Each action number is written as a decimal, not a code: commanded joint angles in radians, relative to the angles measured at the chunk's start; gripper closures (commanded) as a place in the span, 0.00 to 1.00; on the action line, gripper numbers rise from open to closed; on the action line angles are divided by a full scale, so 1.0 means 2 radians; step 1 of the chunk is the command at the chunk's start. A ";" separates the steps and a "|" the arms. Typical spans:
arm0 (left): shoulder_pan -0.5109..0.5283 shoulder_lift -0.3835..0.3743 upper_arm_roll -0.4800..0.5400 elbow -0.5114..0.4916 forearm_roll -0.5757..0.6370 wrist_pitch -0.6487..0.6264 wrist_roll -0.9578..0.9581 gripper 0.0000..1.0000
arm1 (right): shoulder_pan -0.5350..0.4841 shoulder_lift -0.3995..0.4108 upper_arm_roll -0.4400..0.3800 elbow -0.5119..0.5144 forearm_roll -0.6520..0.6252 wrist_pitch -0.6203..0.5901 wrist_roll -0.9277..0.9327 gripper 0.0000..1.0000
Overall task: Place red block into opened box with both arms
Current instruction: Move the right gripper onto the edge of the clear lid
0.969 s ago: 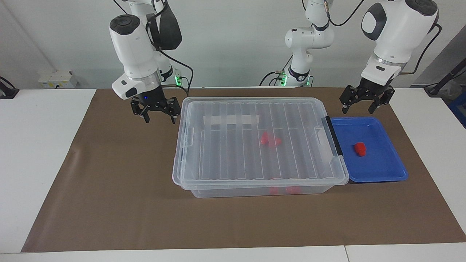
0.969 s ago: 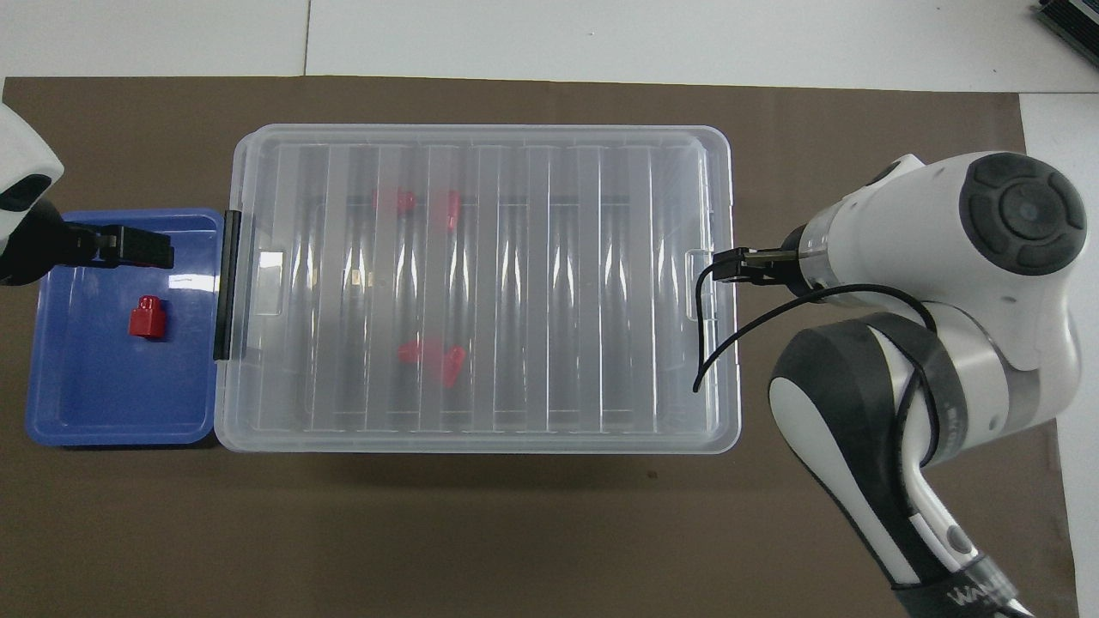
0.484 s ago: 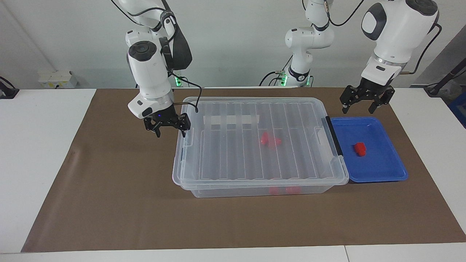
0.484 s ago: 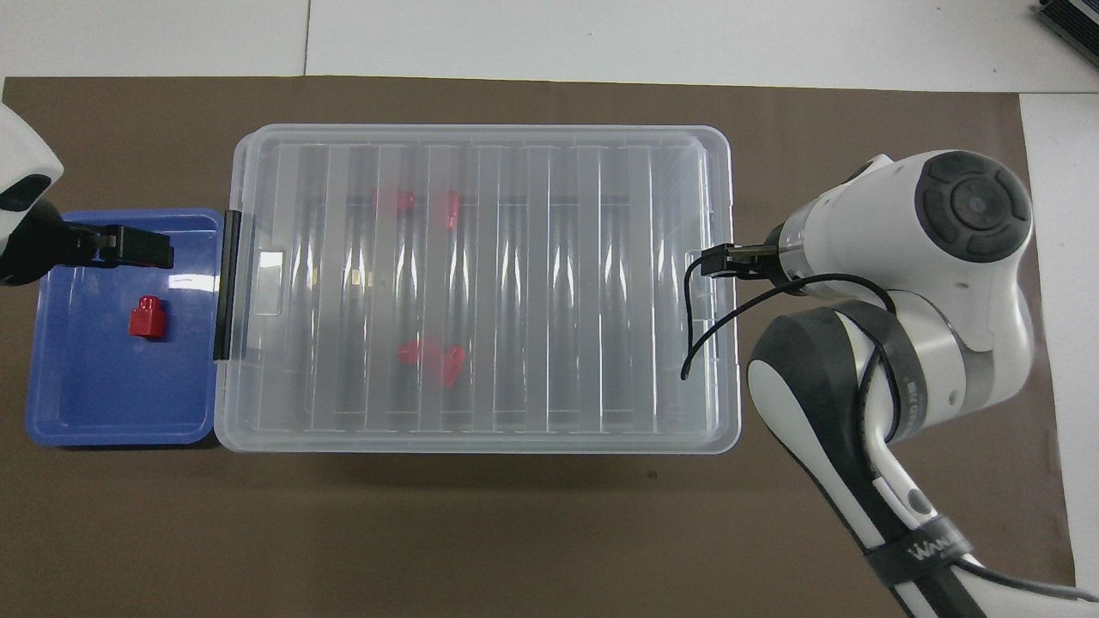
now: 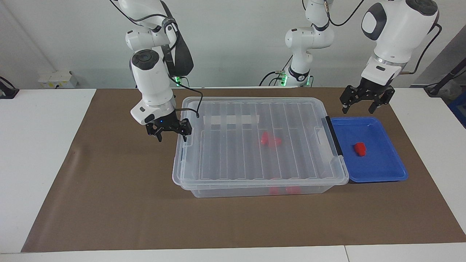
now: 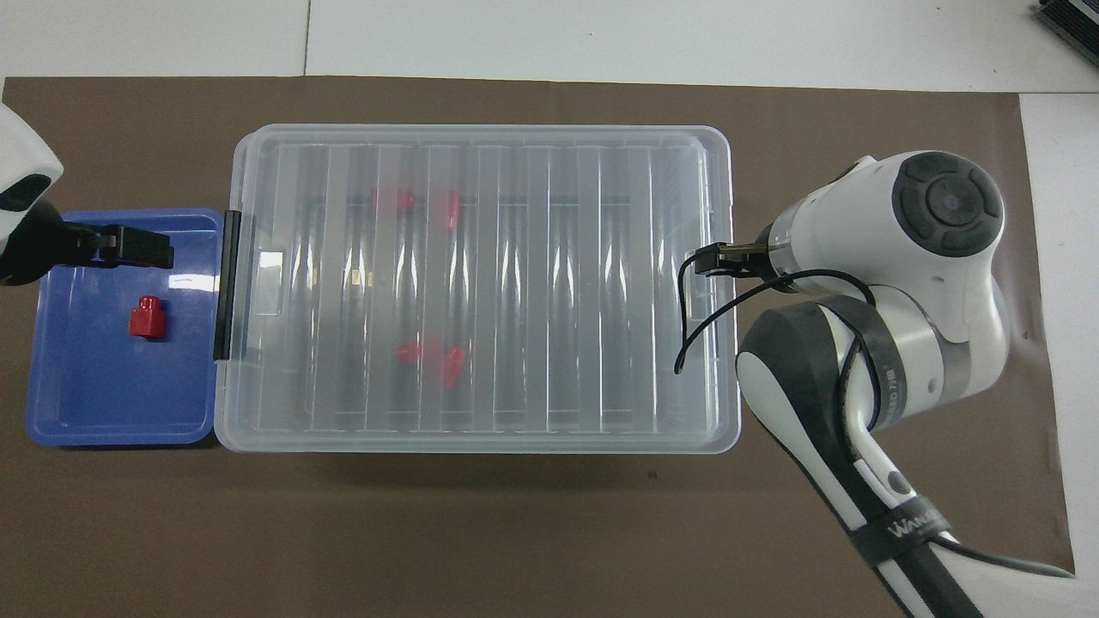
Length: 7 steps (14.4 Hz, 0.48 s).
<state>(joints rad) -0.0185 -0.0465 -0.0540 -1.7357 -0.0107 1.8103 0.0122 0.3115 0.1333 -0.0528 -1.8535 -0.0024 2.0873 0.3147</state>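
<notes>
Next, my left gripper grabs the red block by its body [image 6: 148, 321] to put it into the opened box.
The red block [image 5: 360, 149] [image 6: 146, 317] lies in a shallow blue tray [image 5: 382, 171] [image 6: 112, 403]. The tray stands against the box [image 5: 225, 153] [image 6: 558, 283] at the left arm's end. The box is a clear bin, and its ribbed lid lies flat on top of it. My left gripper [image 5: 358, 108] [image 6: 137, 246] hangs open over the tray's half farther from the robots, holding nothing. My right gripper [image 5: 172, 137] [image 6: 717, 257] is open and low beside the lid's rim at the right arm's end of the box.
Other small red pieces [image 5: 270, 140] [image 6: 429, 356] show through the lid inside the box. A black handle bar [image 5: 334, 136] [image 6: 227, 283] runs along the box's end next to the tray. Brown mat [image 5: 109, 203] covers the table all around.
My right arm has swung in toward the box and come down, bringing its open gripper to the lid's end rim. The left arm, the block and the box have not moved.
</notes>
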 commanded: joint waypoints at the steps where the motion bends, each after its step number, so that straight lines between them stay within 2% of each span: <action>1: 0.007 -0.009 -0.004 -0.004 0.005 -0.007 0.001 0.00 | -0.006 -0.001 -0.001 -0.003 0.006 0.007 0.002 0.00; 7: 0.007 -0.009 -0.004 -0.004 0.005 -0.007 0.001 0.00 | -0.031 0.000 -0.001 -0.004 0.006 0.003 -0.036 0.00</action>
<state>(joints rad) -0.0182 -0.0466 -0.0540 -1.7357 -0.0107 1.8103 0.0122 0.2843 0.1333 -0.0603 -1.8535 -0.0023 2.0872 0.2961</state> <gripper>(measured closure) 0.000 0.000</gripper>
